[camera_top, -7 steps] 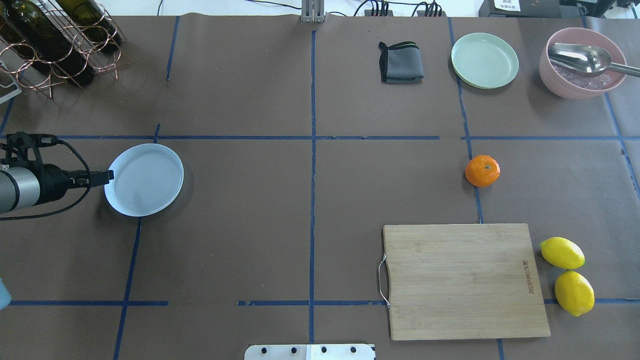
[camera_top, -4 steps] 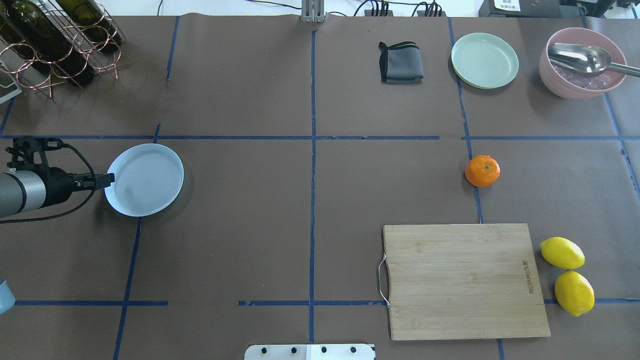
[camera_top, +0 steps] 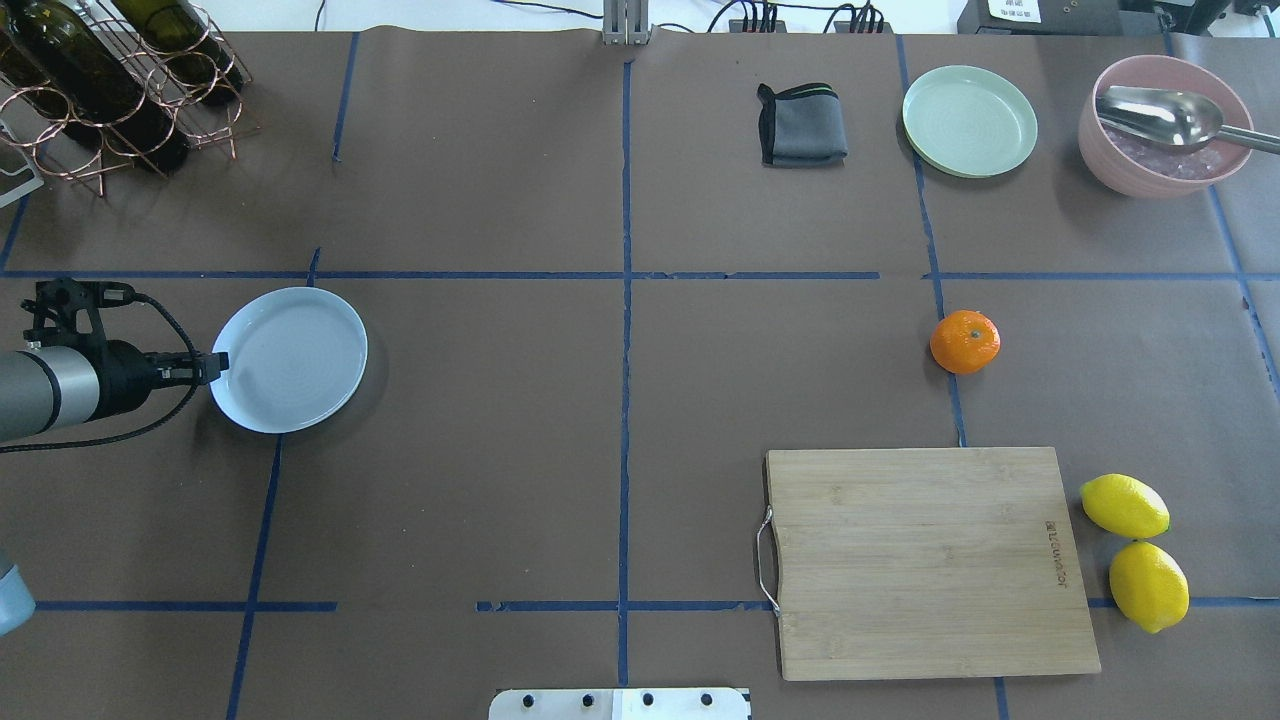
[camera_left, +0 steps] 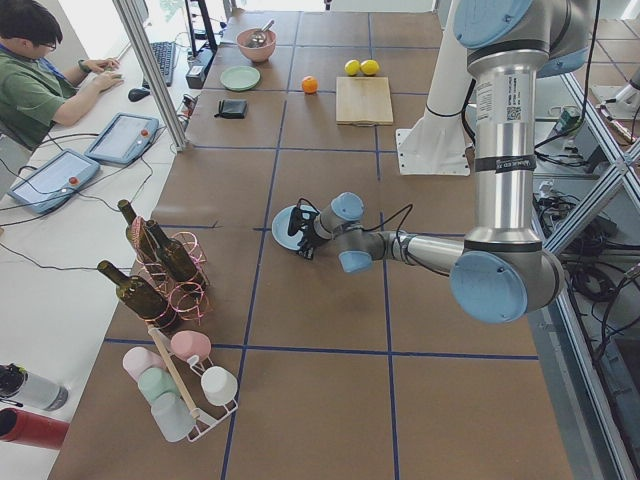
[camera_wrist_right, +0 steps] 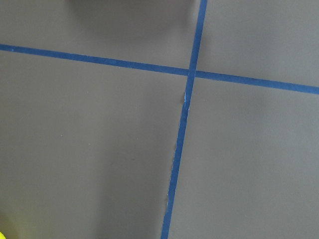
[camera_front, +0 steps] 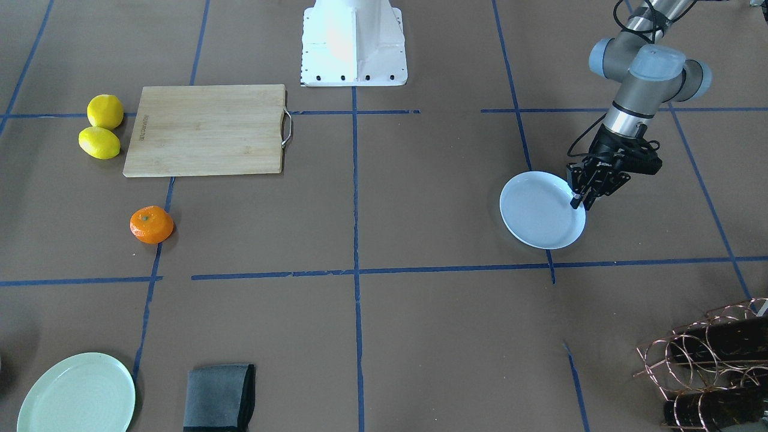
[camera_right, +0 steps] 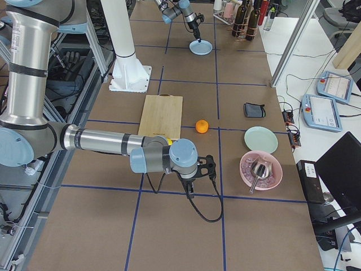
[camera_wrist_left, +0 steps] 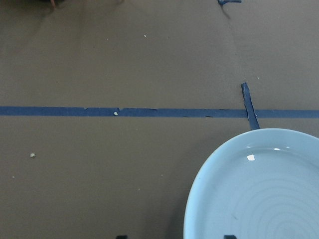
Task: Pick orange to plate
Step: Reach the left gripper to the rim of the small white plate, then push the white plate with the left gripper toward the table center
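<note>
I should next take hold of the plate by its rim (camera_front: pixel 581 209) with my left gripper, so that I bring the pale bluish plate closer to the orange (camera_front: pixel 152 224).
The orange (camera_top: pixel 965 342) lies alone on the brown table, right of centre, also visible in the front view (camera_front: pixel 152 224). The pale bluish plate (camera_top: pixel 290 360) sits empty far to the left. My left gripper (camera_top: pixel 218 366) is low at that plate's left rim (camera_front: pixel 579 203). In the left wrist view its fingertips (camera_wrist_left: pixel 229 237) stand apart with the plate's edge (camera_wrist_left: pixel 199 199) between them, and it is closing on the rim. My right gripper (camera_right: pixel 194 179) shows only in the exterior right view, over bare table near the lemons. It is open.
A wooden cutting board (camera_top: pixel 925 560) lies in front of the orange, with two lemons (camera_top: pixel 1125 505) to its right. At the back stand a pale green plate (camera_top: pixel 968 120), a grey cloth (camera_top: pixel 800 125) and a pink bowl with a spoon (camera_top: pixel 1165 130). A wine rack (camera_top: pixel 110 80) fills the back left.
My left gripper has sunk lower and shifted slightly nearer along the plate's left rim. The orange and the plate have not moved.
</note>
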Tool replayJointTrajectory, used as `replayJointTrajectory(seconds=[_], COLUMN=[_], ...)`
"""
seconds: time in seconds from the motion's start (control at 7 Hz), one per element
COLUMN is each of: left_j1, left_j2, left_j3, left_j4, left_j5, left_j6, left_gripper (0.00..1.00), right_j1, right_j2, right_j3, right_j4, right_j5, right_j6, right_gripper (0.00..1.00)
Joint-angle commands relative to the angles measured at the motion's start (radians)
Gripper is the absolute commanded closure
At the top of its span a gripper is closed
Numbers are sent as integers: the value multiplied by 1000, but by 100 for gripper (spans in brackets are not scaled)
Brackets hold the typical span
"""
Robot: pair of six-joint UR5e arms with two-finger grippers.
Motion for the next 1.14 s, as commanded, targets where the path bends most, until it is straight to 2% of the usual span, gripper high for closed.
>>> replayJointTrajectory(seconds=[0.0, 0.29, 0.43, 0.71, 0.86, 1.0], left_j1=[1, 1, 1, 6, 42, 79], left_j2=[-3, -32, -93, -315, -443, -528], left_j3=[-5, -43, -51, -42, -29, -28], left_j4=[0, 6, 36, 225, 373, 491], left_j5=[0, -12, -15, -15, -14, -6], left_j6=[3, 0, 0, -84, -158, -219], left_gripper=[100, 100, 100, 100, 100, 100], right_j1=[0, -2, -2, 0, -2, 0], right_j2=[2, 4, 5, 7, 7, 8], right_j3=[-1, -1, 1, 2, 1, 1], right_j4=[1, 1, 1, 1, 1, 1], right_j5=[0, 0, 0, 2, 2, 2], right_j6=[0, 0, 0, 2, 0, 0], right_gripper=[0, 0, 0, 0, 0, 0])
